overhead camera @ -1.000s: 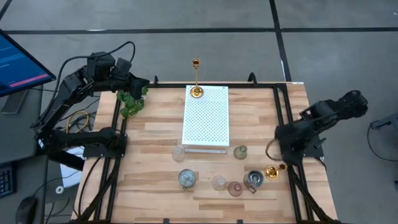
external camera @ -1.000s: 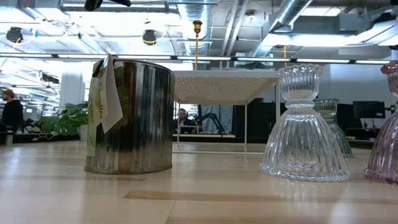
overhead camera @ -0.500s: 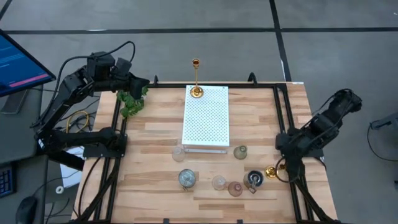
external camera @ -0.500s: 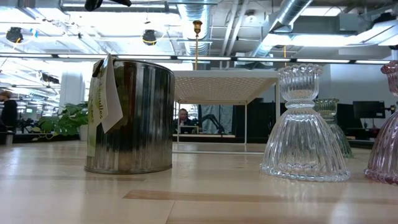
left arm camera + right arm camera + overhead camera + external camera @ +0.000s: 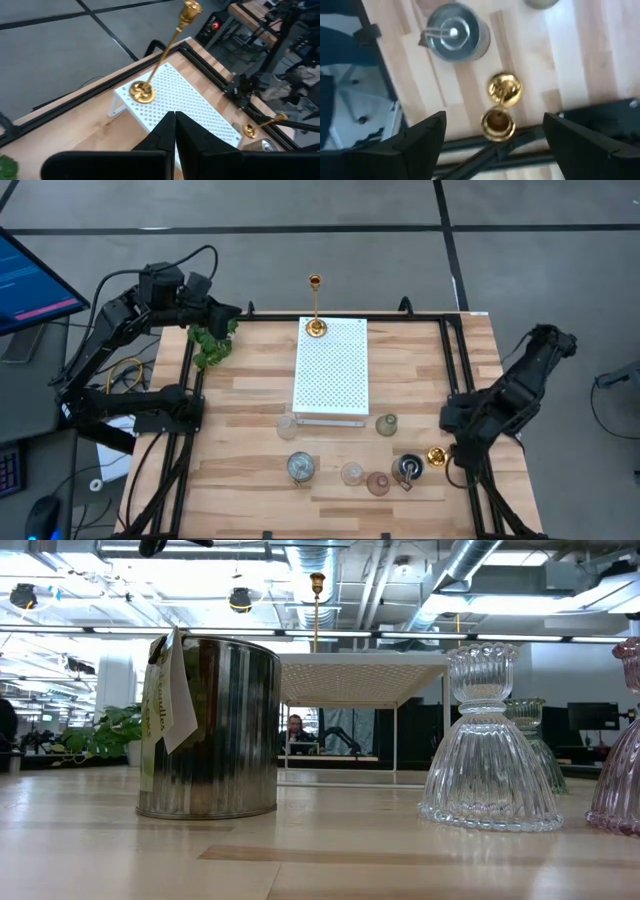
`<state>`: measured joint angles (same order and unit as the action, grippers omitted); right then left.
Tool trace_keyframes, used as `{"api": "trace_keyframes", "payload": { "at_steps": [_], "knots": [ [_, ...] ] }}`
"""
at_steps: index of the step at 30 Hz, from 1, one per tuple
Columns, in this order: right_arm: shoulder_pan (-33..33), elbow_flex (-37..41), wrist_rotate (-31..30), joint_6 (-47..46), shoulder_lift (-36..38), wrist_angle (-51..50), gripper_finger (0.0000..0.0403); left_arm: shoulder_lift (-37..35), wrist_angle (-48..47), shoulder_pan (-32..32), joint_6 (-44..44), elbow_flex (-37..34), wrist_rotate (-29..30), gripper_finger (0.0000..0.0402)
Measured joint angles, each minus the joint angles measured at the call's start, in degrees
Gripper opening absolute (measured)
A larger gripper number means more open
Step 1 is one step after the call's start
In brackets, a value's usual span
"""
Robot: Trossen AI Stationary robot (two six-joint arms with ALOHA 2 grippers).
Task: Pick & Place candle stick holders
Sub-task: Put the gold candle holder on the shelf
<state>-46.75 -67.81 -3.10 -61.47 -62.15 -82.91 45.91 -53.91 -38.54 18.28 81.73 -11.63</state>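
Observation:
I need to lower my right gripper first and then close it on the cup, because its fingers are above the gold holder's top cup (image 5: pixel 497 122).
One gold candle stick holder (image 5: pixel 316 326) stands upright by its round base on the far end of the white dotted board (image 5: pixel 331 370). A second gold holder (image 5: pixel 503 91) stands on the table near the right edge. My right gripper (image 5: pixel 494 121) hangs open above it, pointing down, one finger on either side and clear of it. Small squat holders stand by the near edge: silvery (image 5: pixel 300 467), clear (image 5: pixel 352 473), pinkish (image 5: pixel 378 483) and greenish (image 5: pixel 387 424). My left gripper (image 5: pixel 175 131) waits shut, raised over the far left corner.
A silvery tin (image 5: pixel 454 32) stands close beside the second gold holder. The black frame rail (image 5: pixel 468 480) runs along the right edge just past it. A leafy plant (image 5: pixel 212 345) lies at the far left. Bare wood shows left of the board.
My right gripper has swung toward the table's near edge and sunk, turning about as it went, and now hangs over the gold holder by the right edge. The holders have not moved.

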Motion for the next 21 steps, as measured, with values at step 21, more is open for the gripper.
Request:
{"api": "trace_keyframes", "payload": {
  "at_steps": [21],
  "knots": [
    [-7.44,11.50,-1.34,-10.63,0.00,5.37,0.0327,0.00,1.42,0.02,0.20,0.00,-0.27,0.0010]
  ]
}}
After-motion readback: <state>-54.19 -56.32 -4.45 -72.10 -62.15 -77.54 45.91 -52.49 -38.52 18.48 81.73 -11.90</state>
